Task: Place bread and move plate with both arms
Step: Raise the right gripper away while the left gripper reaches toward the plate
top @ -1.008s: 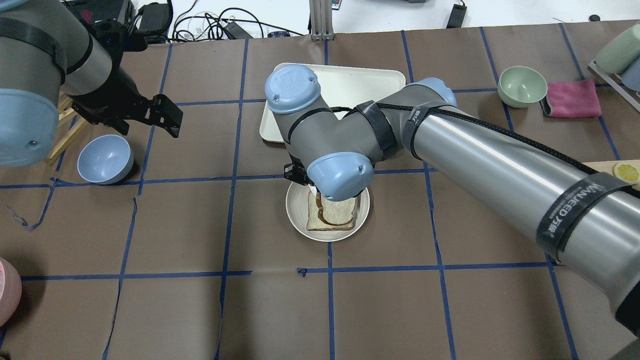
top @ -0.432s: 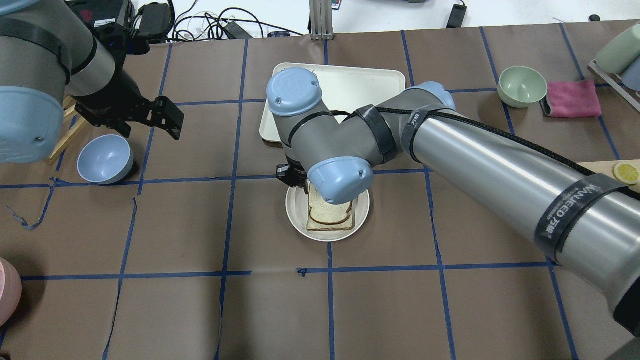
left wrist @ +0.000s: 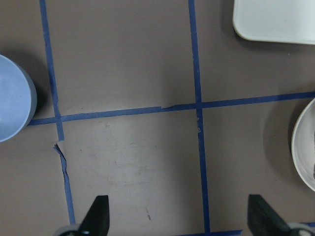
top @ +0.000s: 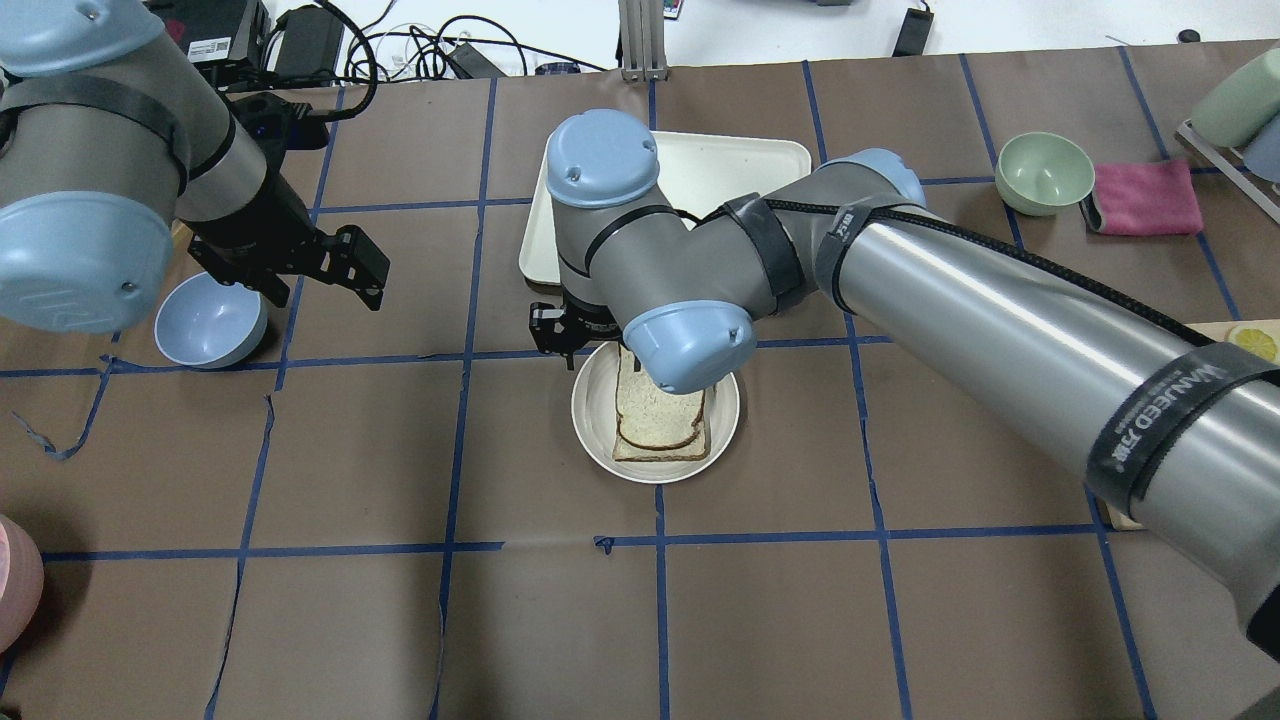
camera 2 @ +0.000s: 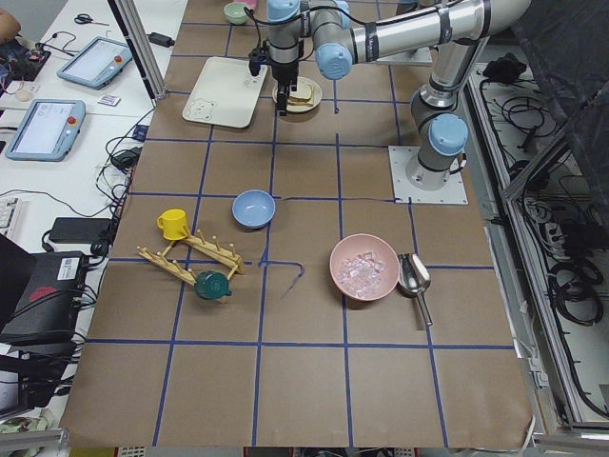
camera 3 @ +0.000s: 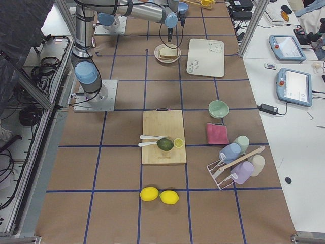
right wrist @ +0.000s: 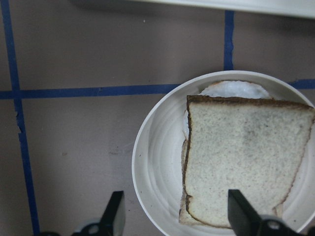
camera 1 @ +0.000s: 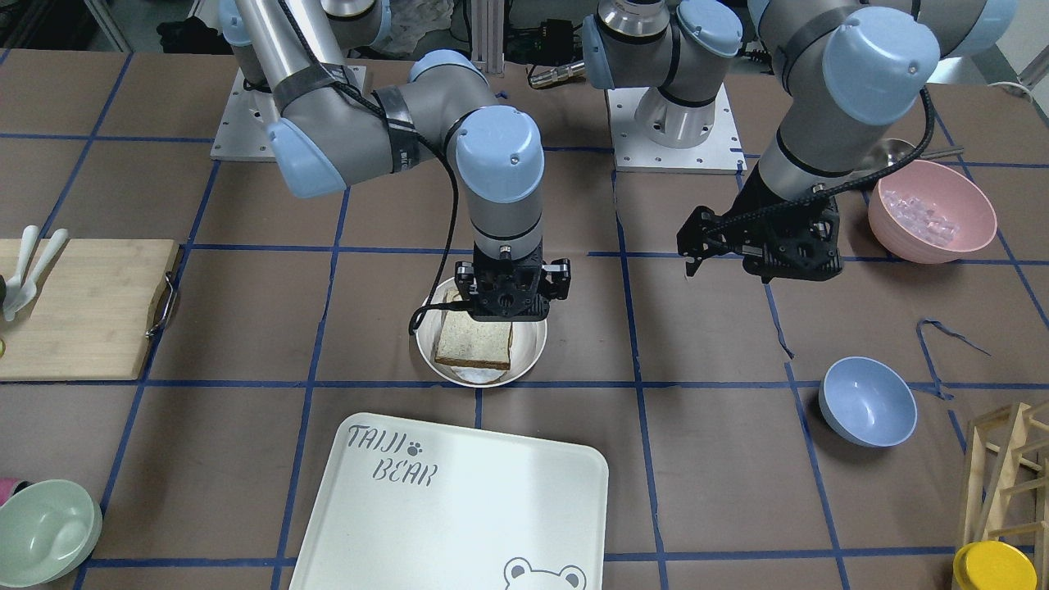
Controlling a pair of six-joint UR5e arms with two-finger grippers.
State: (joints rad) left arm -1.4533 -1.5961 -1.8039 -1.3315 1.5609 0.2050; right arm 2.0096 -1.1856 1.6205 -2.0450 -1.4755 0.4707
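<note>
I will next grab the plate's rim with my left gripper to move the loaded plate onto the bear-printed tray (camera 1: 449,501) (left wrist: 275,17).
The bread (top: 660,412), a speckled slice with a dark crust, lies flat on a paler slice on the round cream plate (top: 590,425) at mid-table. It shows in the front view (camera 1: 474,342) and the right wrist view (right wrist: 241,167) too. My right gripper (right wrist: 177,216) is open and empty, a little above the plate's (right wrist: 152,167) edge; the front view (camera 1: 504,301) shows it over the bread. My left gripper (top: 365,265) is open and empty above bare table, right of the plate in the front view (camera 1: 695,246). The left wrist view (left wrist: 179,216) shows the plate's rim (left wrist: 302,147) at the right edge.
The bear-printed tray (camera 1: 459,508) lies just beyond the plate. A blue bowl (top: 210,320) sits under my left arm. A pink bowl (camera 1: 930,209) of ice, a green bowl (top: 1045,172), a pink cloth (top: 1145,197) and a cutting board (camera 1: 82,307) stand further out.
The bread went from tilted under my right gripper to lying flat on the plate. The right gripper let go and pulled back toward the tray. My left gripper moved right, nearer the plate.
</note>
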